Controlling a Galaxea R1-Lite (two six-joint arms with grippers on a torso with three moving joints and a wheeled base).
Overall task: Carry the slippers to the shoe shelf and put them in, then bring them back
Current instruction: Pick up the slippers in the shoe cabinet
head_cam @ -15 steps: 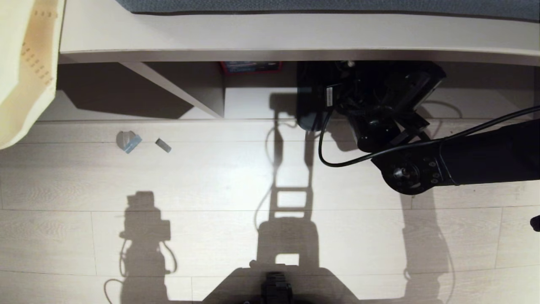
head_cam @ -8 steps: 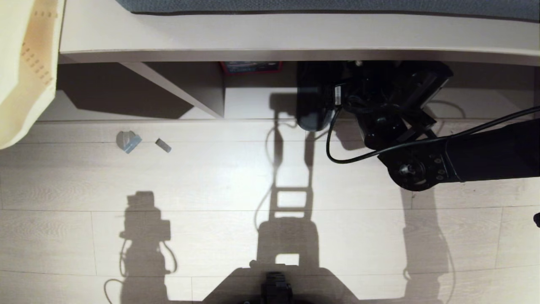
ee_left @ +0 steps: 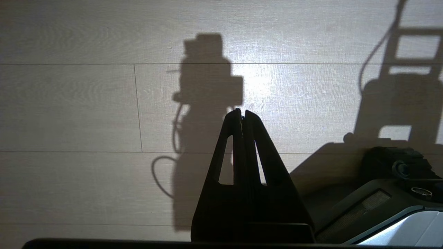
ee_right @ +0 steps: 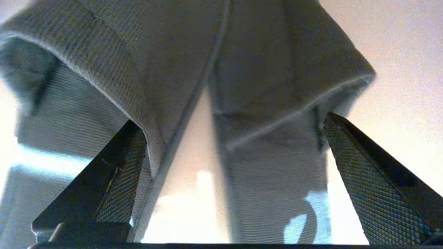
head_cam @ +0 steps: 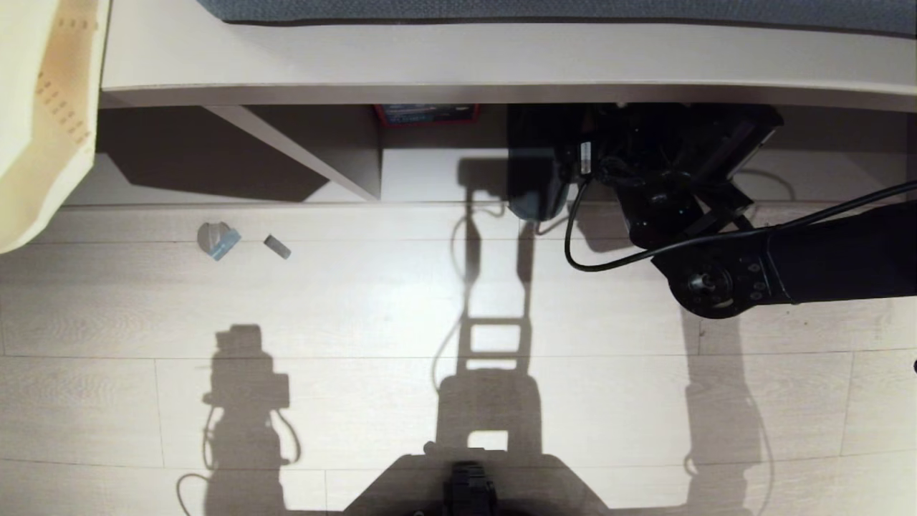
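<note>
My right gripper picks up the slippers by their adjoining inner edges next, to bring them back from the shoe shelf (head_cam: 423,172).
The dark grey slippers (ee_right: 263,69) lie side by side on the pale base board of the shoe shelf (head_cam: 423,172), toes pointing inward. In the head view only one heel (head_cam: 534,197) shows at the cubby's front edge; the rest is hidden by my arm and the bench board. My right gripper (ee_right: 230,121) reaches into the cubby and stands wide open with both slippers between its fingers. One finger (ee_right: 117,173) sits in the opening of one slipper, the other finger (ee_right: 349,162) lies along the outer side of the second. My left gripper (ee_left: 241,111) hangs shut over bare floor.
A bench board (head_cam: 458,64) with a blue cushion (head_cam: 501,8) overhangs the cubby. A slanted divider (head_cam: 315,158) bounds it on the left. Two small grey bits (head_cam: 217,239) lie on the wooden floor. A cream object (head_cam: 43,107) hangs at far left. The arm's cable (head_cam: 594,261) loops down.
My right arm has shifted a little to the right along the cubby front, and more of the slipper heel shows beside it. The left arm has not moved.
</note>
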